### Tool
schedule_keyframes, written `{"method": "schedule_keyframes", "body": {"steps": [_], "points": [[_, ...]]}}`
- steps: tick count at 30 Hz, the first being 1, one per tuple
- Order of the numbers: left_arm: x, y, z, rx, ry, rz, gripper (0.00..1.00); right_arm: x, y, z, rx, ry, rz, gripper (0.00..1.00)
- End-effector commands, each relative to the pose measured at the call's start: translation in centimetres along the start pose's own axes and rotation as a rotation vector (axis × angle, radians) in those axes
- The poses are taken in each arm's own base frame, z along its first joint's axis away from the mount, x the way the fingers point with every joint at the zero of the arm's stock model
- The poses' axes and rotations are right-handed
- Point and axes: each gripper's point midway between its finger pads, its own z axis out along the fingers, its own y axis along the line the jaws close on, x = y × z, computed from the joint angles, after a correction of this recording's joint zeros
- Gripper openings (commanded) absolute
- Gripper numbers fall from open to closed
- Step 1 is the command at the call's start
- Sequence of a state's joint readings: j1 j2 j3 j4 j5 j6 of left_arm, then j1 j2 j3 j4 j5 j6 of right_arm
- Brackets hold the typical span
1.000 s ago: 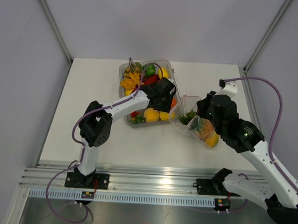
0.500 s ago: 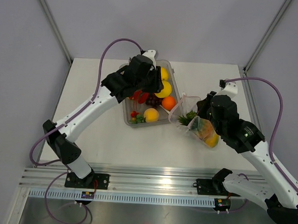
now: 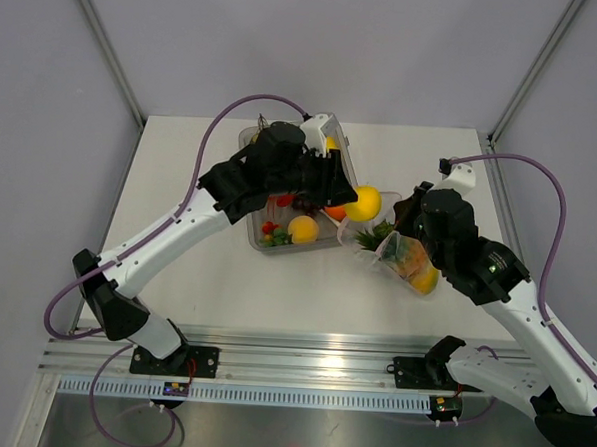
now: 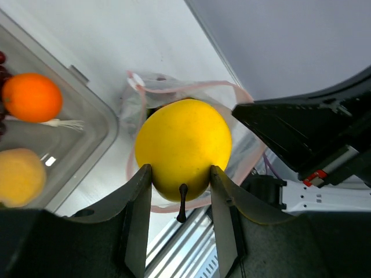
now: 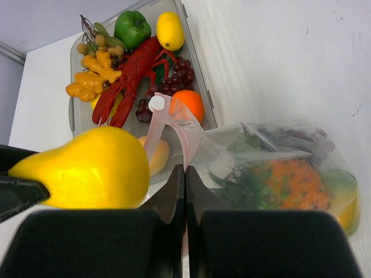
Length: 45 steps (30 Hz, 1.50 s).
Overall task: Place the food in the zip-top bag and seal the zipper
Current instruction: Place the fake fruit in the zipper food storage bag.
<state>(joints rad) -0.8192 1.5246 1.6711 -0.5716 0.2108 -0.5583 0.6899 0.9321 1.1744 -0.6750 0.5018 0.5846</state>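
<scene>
The pear hangs high and short of the bag's opening, so my left gripper keeps hold of it until it is down inside the bag.
My left gripper (image 3: 352, 200) is shut on a yellow toy pear (image 3: 364, 203) and holds it in the air just right of the tray, over the open mouth of the zip-top bag (image 3: 405, 253). In the left wrist view the pear (image 4: 182, 147) sits between the fingers (image 4: 137, 208), with the bag's pinkish-red zipper (image 4: 191, 87) ringed behind it. My right gripper (image 5: 185, 174) is shut on the zipper (image 5: 181, 132) and holds that edge up. The bag (image 5: 284, 174) holds green and orange food. The pear (image 5: 87, 168) shows at the left of the right wrist view.
A rigid grey tray (image 3: 249, 241) left of the bag holds more toy food: a red lobster (image 5: 130, 72), green pepper (image 5: 132, 28), lemon (image 5: 170, 30), grapes (image 5: 171, 87), orange (image 4: 32, 97) and ginger (image 5: 93, 78). Grey walls enclose the table.
My left gripper has risen out of the tray with the yellow pear and carried it right, to the bag's mouth. The right gripper and the bag have not moved.
</scene>
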Motion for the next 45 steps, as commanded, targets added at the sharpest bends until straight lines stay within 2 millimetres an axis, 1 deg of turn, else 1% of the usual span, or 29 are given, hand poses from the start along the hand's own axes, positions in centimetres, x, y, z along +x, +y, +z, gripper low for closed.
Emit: {"method": "schedule_keyframes", "body": {"steps": [1,5,6,11,12,13,16,19,20,23,25,26,27,28,29,30,31,32,33,35,36,38,39,40,41,42,43,44,45], "points": [[-0.6,-3.0,-0.7,0.139,-0.017,-0.007,0.0,-2.4,1.7,-0.6,-0.06,-0.062,0.064,0.0],[0.2,-3.0,0.8,0.148,0.01,-0.015,0.0,-2.5,1.8,-0.6,-0.063,-0.061,0.064,0.0],[0.7,-3.0,1.5,0.152,0.025,-0.024,0.0,-2.6,1.9,-0.6,-0.065,-0.064,0.065,0.0],[0.4,-3.0,3.6,0.145,0.015,-0.026,0.0,-2.8,2.2,-0.8,-0.078,-0.061,0.071,0.0],[0.9,-2.7,4.6,0.139,0.034,-0.032,0.0,-2.9,2.2,-0.8,-0.079,-0.064,0.072,0.0],[0.6,-3.2,4.8,0.149,0.031,-0.027,0.0,-2.9,2.3,-0.9,-0.083,-0.062,0.073,0.0],[1.0,-2.5,6.1,0.105,0.034,-0.019,0.0,-3.2,2.4,-1.1,-0.089,-0.067,0.077,0.0],[0.9,-1.9,7.2,0.074,0.007,-0.028,0.0,-3.3,2.7,-1.2,-0.103,-0.067,0.084,0.0],[0.5,-2.0,7.5,0.078,-0.016,-0.027,0.0,-3.2,2.8,-1.2,-0.108,-0.064,0.086,0.0],[0.8,-1.3,8.7,0.036,-0.053,-0.021,0.0,-3.3,2.9,-1.2,-0.111,-0.065,0.088,0.0],[1.4,-0.5,9.7,-0.003,-0.052,-0.008,0.0,-3.2,2.8,-1.1,-0.109,-0.064,0.089,0.0],[2.9,0.6,10.7,-0.041,0.003,-0.006,0.09,-3.3,2.8,-1.2,-0.11,-0.066,0.09,0.0],[2.9,0.3,10.7,-0.034,0.02,-0.003,0.35,-3.2,2.8,-1.2,-0.109,-0.062,0.088,0.0],[3.5,0.6,10.7,-0.042,0.047,-0.002,0.44,-3.2,2.6,-1.3,-0.103,-0.066,0.089,0.0],[3.5,0.3,10.2,-0.027,0.048,0.005,0.56,-3.1,2.5,-1.3,-0.101,-0.066,0.088,0.0],[3.5,-0.1,9.7,-0.009,0.049,0.009,0.73,-3.1,2.3,-1.3,-0.095,-0.067,0.087,0.0],[3.8,0.0,9.2,-0.008,0.05,0.015,0.81,-3.2,2.1,-1.6,-0.094,-0.075,0.09,0.0],[3.6,-0.3,8.5,0.0,0.046,0.035,0.82,-3.1,2.0,-1.5,-0.089,-0.073,0.089,0.0],[2.8,-1.0,7.0,0.016,0.024,0.051,0.83,-3.1,1.8,-1.6,-0.087,-0.076,0.092,0.0],[2.6,-1.2,5.3,0.011,0.029,0.08,0.81,-2.9,1.6,-1.5,-0.081,-0.072,0.089,0.0],[1.9,-2.1,3.7,0.031,0.008,0.096,0.79,-2.8,1.6,-1.5,-0.078,-0.071,0.087,0.0],[2.1,-2.0,2.1,0.027,0.009,0.119,0.72,-2.5,1.4,-1.3,-0.071,-0.068,0.084,0.0],[2.1,-2.0,1.3,0.026,0.005,0.126,0.7,-2.4,1.5,-1.3,-0.072,-0.066,0.084,0.0],[1.6,-2.4,-0.2,0.035,-0.019,0.134,0.69,-2.3,1.4,-1.2,-0.068,-0.063,0.082,0.0],[2.3,-1.8,-0.5,0.02,-0.007,0.136,0.63,-2.3,1.3,-1.1,-0.068,-0.063,0.082,0.0],[2.3,-1.6,-0.8,0.008,-0.013,0.135,0.61,-2.1,1.4,-1.0,-0.069,-0.06,0.079,0.0],[2.1,-1.7,-1.7,0.009,-0.028,0.136,0.6,-2.1,1.4,-1.0,-0.067,-0.06,0.082,0.0],[2.7,-1.2,-1.6,-0.005,-0.019,0.132,0.6,-2.1,1.4,-0.9,-0.067,-0.057,0.079,0.0],[2.7,-0.7,-1.7,-0.029,-0.026,0.13,0.59,-2.0,1.4,-1.0,-0.068,-0.057,0.079,0.0]]}}
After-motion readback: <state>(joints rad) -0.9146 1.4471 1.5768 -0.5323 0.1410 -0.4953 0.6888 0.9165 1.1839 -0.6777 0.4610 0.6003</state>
